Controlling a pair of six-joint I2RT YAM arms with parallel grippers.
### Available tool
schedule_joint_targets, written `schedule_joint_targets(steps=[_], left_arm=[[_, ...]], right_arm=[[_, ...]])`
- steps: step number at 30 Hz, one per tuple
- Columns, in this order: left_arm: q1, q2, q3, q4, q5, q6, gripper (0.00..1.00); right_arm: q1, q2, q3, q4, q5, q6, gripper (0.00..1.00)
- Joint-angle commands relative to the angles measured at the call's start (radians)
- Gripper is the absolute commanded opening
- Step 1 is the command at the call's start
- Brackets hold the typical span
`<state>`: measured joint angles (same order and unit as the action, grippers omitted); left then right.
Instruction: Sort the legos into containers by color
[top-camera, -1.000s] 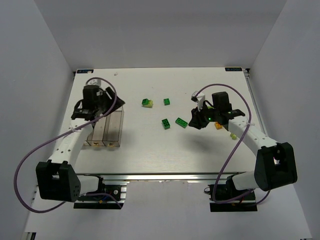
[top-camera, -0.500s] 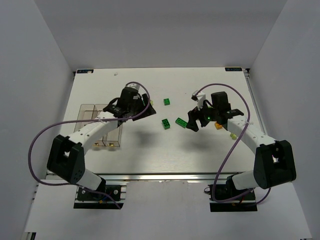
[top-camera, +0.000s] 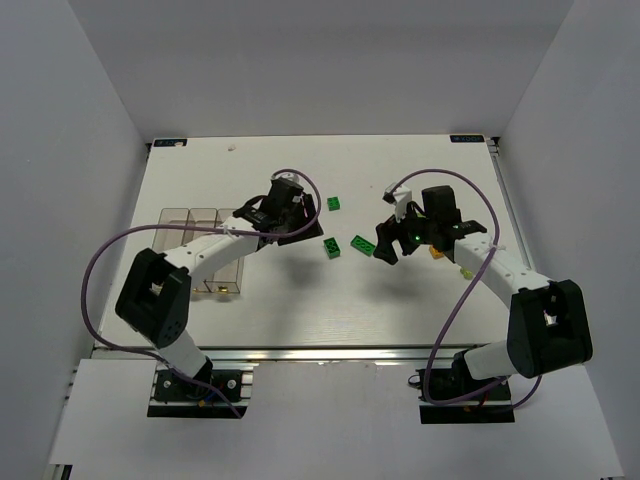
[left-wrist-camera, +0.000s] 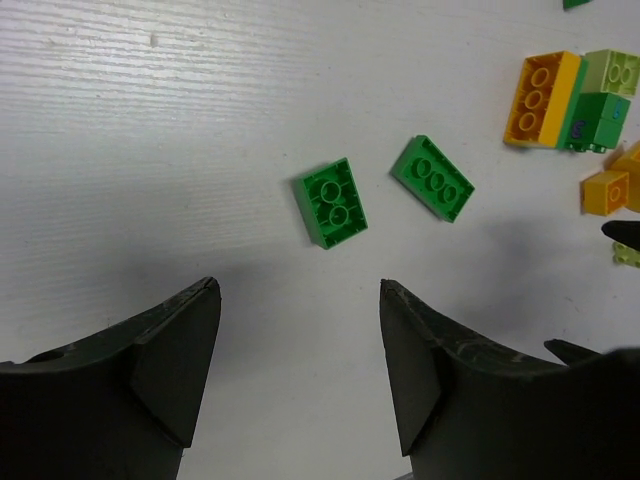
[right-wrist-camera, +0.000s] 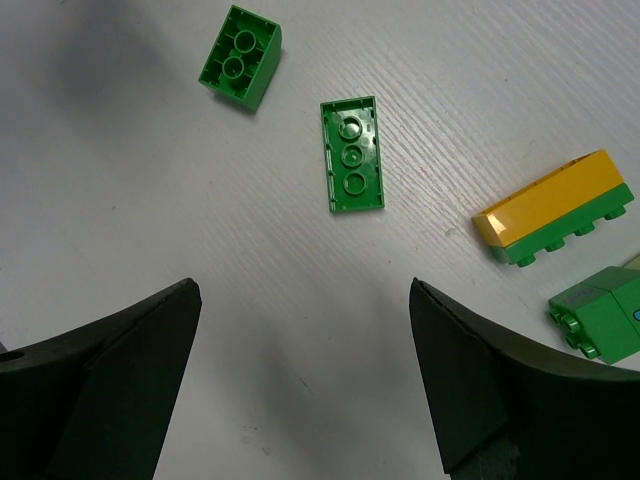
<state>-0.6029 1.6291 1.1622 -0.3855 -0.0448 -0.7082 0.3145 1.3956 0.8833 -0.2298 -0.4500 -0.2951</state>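
The bottom of the dark green lego brick should stay free to settle in its container, so my left gripper will grip the brick by its long sides.
Two dark green legos lie ahead of my open left gripper (left-wrist-camera: 300, 285): a brick (left-wrist-camera: 332, 203) and a flat one (left-wrist-camera: 432, 178), both untouched. An orange-on-green stack (left-wrist-camera: 560, 100) and a small orange brick (left-wrist-camera: 607, 190) lie further right. My right gripper (right-wrist-camera: 303, 285) is open above bare table, short of the flat green lego (right-wrist-camera: 352, 155) and a green brick (right-wrist-camera: 240, 57). From above, the left gripper (top-camera: 303, 226) and right gripper (top-camera: 384, 246) flank those two greens (top-camera: 331, 248) (top-camera: 362, 244). The clear containers (top-camera: 190, 215) stand at the left.
Another green brick (top-camera: 334, 203) sits further back near the middle. An orange brick (top-camera: 437, 252) and a pale yellow-green one (top-camera: 467, 271) lie under the right arm. An orange-topped green stack (right-wrist-camera: 555, 207) and a green brick (right-wrist-camera: 600, 315) sit right of the right gripper.
My left arm swung from above the containers out to the middle of the table. My right gripper opened wide and shifted slightly left.
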Motion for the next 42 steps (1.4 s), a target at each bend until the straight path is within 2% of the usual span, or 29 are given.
schedule_joint_targets(steps=[1, 14, 30, 42], left_arm=[[-0.017, 0.015, 0.050, -0.013, -0.038, -0.004, 0.74], [-0.047, 0.173, 0.186, -0.134, -0.125, -0.027, 0.74], [-0.118, 0.408, 0.418, -0.259, -0.125, -0.013, 0.73], [-0.127, 0.466, 0.429, -0.274, -0.125, -0.011, 0.60]], right_arm=[[0.003, -0.023, -0.004, 0.037, 0.005, 0.004, 0.89], [0.003, -0.032, -0.027, 0.041, 0.013, 0.011, 0.89], [0.003, -0.033, -0.058, 0.063, -0.003, 0.008, 0.89], [0.003, -0.033, -0.066, 0.064, -0.012, 0.016, 0.89]])
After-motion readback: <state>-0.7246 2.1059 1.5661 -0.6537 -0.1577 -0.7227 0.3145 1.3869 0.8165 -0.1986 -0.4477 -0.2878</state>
